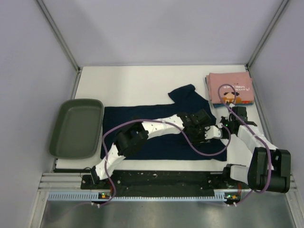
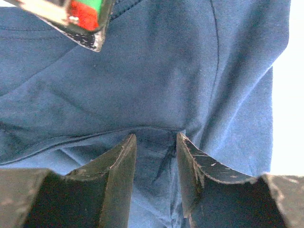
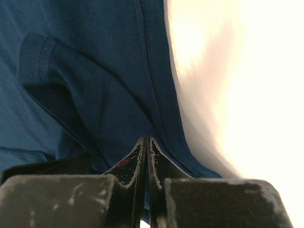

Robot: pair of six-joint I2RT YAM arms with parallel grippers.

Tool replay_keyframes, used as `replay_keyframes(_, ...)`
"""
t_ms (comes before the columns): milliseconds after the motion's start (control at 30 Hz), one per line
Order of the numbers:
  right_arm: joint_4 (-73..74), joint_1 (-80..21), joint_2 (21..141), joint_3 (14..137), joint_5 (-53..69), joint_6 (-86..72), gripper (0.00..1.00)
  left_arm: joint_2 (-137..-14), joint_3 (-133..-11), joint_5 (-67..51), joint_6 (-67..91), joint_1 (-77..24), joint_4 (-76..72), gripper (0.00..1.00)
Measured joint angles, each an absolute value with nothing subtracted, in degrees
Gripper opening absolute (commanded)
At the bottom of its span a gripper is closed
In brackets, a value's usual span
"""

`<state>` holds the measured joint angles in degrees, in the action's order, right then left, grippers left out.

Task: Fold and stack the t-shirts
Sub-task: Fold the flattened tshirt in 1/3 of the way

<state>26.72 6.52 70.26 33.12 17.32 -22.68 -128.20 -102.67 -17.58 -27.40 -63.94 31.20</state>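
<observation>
My left gripper should next pinch the navy t-shirt at the raised crease (image 2: 157,136) between its fingers, to pull the bunched cloth flat for folding.
A navy t-shirt (image 1: 142,114) lies spread on the white table, one sleeve sticking up toward the back. A folded pink t-shirt (image 1: 230,88) with a cartoon face lies at the back right. My left gripper (image 1: 202,128) reaches across to the shirt's right part. In the left wrist view it (image 2: 156,137) is open, its fingers pressed onto the navy cloth (image 2: 166,71) with a crease between them. My right gripper (image 1: 214,133) is right beside it. In the right wrist view it (image 3: 146,138) is shut on the navy cloth (image 3: 95,71) near a stitched edge.
A dark green tray (image 1: 57,124) stands at the table's left edge. Grey walls close in both sides and the back. The right gripper's body (image 2: 80,19) shows at the top left of the left wrist view. Bare white table (image 3: 247,95) lies right of the shirt's edge.
</observation>
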Motion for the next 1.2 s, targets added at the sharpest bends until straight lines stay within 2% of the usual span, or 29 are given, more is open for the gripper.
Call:
replay_keyframes(167,24.7,6.5,70.3,31.1,17.5,-22.2,0.00,-130.1,-103.2,-16.9,-27.1,-64.4,31.2,0.45)
replay_keyframes(200,24.6,6.5,70.3,30.7,17.5,-22.1,0.00,-130.1,-103.4,-16.8,-27.1,-64.5,31.2,0.41)
replay_keyframes(267,24.2,6.5,70.8,30.0,17.4,-22.1,0.00,-130.1,-103.5,-16.8,-27.0,-64.5,31.3,0.19)
replay_keyframes(300,23.9,6.6,71.3,29.9,17.7,-22.1,0.00,-130.1,-103.6,-16.9,-27.0,-64.5,31.3,0.05)
replay_keyframes(333,23.4,6.6,71.5,29.9,17.9,-22.1,0.00,-130.1,-103.7,-16.9,-26.7,-64.5,31.4,0.00)
replay_keyframes(800,21.8,8.1,73.5,30.1,20.6,-22.1,0.00,-129.9,-108.3,-17.3,-26.6,-62.9,38.0,0.00)
replay_keyframes(1200,21.1,8.8,75.1,30.6,22.8,-22.1,0.00,-127.3,-104.9,-20.1,-23.0,-52.4,34.2,0.00)
